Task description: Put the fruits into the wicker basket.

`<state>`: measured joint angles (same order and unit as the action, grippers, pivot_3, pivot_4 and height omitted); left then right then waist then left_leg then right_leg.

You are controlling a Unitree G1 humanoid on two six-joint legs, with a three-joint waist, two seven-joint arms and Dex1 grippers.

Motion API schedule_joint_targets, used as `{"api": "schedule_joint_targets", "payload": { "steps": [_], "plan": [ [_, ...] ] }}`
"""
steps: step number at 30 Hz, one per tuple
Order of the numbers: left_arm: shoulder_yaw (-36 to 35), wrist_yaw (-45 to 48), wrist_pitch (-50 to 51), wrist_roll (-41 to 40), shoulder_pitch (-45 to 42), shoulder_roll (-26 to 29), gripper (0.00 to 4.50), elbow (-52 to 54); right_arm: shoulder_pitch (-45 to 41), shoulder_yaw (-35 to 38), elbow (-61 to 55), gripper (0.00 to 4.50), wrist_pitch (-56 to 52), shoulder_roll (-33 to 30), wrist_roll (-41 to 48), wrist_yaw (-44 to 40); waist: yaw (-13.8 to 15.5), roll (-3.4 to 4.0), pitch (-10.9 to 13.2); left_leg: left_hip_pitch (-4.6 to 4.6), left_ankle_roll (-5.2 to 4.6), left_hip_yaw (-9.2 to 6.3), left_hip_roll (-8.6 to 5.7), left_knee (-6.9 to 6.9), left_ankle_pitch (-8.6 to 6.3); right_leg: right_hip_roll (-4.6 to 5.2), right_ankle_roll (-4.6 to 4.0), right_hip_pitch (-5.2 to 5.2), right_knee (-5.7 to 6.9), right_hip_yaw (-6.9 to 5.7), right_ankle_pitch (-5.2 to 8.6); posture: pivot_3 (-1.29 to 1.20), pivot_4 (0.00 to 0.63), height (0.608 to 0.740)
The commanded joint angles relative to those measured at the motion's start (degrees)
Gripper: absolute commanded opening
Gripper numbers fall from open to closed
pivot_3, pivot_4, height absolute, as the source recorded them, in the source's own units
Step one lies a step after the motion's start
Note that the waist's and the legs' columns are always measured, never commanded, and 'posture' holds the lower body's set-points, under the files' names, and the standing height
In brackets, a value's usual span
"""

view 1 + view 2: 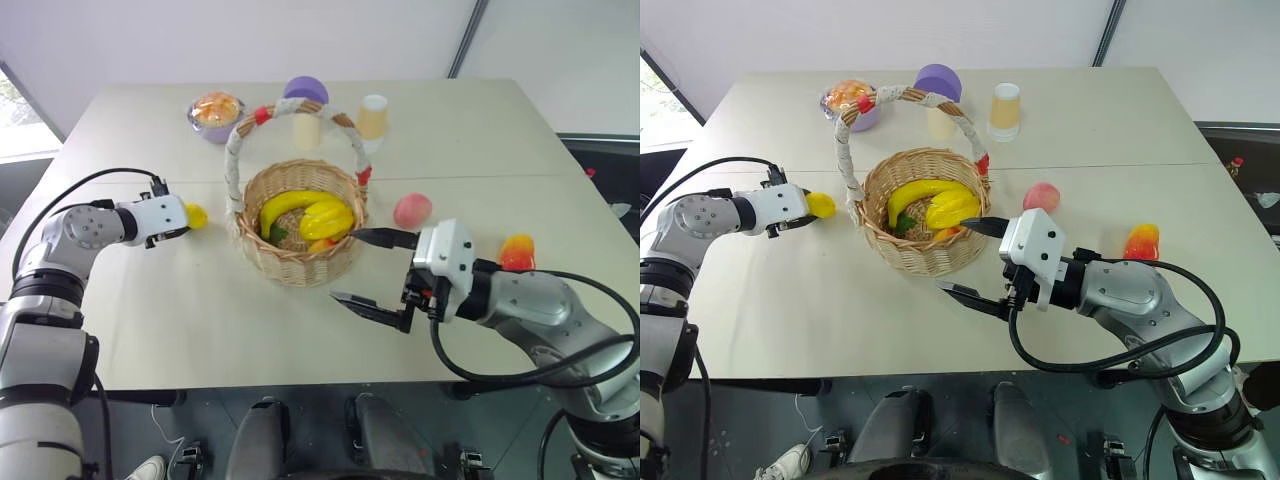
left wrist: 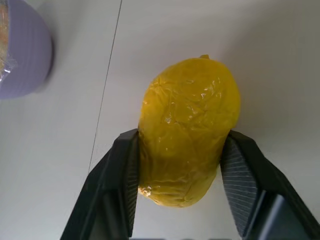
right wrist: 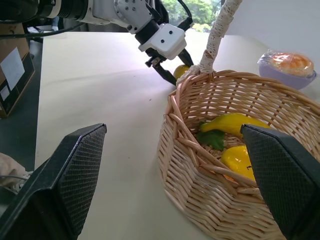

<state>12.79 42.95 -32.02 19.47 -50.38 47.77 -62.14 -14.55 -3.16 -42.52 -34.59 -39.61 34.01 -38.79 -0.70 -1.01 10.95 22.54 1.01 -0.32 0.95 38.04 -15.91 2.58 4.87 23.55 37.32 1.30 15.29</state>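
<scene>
Next, my right gripper grabs the pink peach by its rounded body. The peach then goes into the wicker basket.
A yellow lemon lies on the white table left of the wicker basket, and my left gripper is shut on it, a black finger pressing each side. Yellow banana-like toys rest inside the basket, under its white handle with red bands. The pink peach sits on the table just right of the basket. The red-orange mango lies further right, behind my right arm. My right gripper hovers open at the basket's near right side, holding nothing.
At the table's back stand a purple bowl with an orange bun, a plain purple bowl, a pale cup and a yellow cup. The table's front edge runs close below my grippers.
</scene>
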Motion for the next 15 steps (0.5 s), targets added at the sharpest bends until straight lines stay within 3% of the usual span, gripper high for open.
{"api": "schedule_joint_targets", "payload": {
  "steps": [1, 3, 6, 11, 15],
  "plan": [
    [-3.6, 0.5, 2.0, -3.9, 0.1, 1.0, 1.81, 1.0, -1.5, 0.1, -0.9, 4.5, 0.4, 0.4, -0.2, 0.2, -0.1, 0.0, 0.0, 0.0, 0.0, 0.0, 0.0, 0.0, 0.0, 0.0, 0.0, 0.0, 0.0, 0.0, 0.0, 0.0, 0.15, 0.74],
    [-7.8, 2.9, 4.7, -9.4, 1.1, 1.1, 1.81, 3.4, -2.0, 0.4, -0.8, 4.5, 0.1, 0.2, -0.1, 0.1, -0.2, -0.01, 0.0, 0.0, 0.0, 0.01, 0.01, 0.0, 0.0, -0.01, 0.0, 0.03, 0.02, 0.0, 0.0, 0.0, 0.15, 0.74],
    [-16.2, 10.6, 13.5, -22.4, 6.3, 1.5, 1.81, 15.0, -2.9, 1.6, -0.5, 4.5, -0.4, -0.5, 0.5, -0.2, -0.3, -0.02, 0.0, 0.01, 0.0, 0.0, 0.08, 0.0, 0.0, 0.0, -0.01, 0.04, 0.04, 0.0, 0.0, 0.0, 0.15, 0.74],
    [-29.1, 18.1, 49.4, -53.6, 27.4, 5.6, 1.81, 62.2, -5.0, 3.9, 4.2, 4.5, 0.7, -2.5, -0.4, -2.7, -0.9, -0.08, 0.0, 0.02, 0.0, -0.08, 0.3, 0.0, 0.0, 0.12, -0.01, 0.05, 0.01, 0.12, 0.0, 0.0, 0.15, 0.74],
    [-26.8, 10.3, 61.7, -61.6, 31.2, 4.4, 1.81, 82.7, -6.7, 4.9, 8.4, 4.5, 2.0, -3.1, -1.3, -4.1, 0.3, -0.07, 0.0, -0.08, 0.03, -0.2, 0.32, 0.01, 0.0, 0.26, -0.02, -0.11, -0.06, 0.1, 0.0, 0.0, 0.15, 0.74]
  ]
}}
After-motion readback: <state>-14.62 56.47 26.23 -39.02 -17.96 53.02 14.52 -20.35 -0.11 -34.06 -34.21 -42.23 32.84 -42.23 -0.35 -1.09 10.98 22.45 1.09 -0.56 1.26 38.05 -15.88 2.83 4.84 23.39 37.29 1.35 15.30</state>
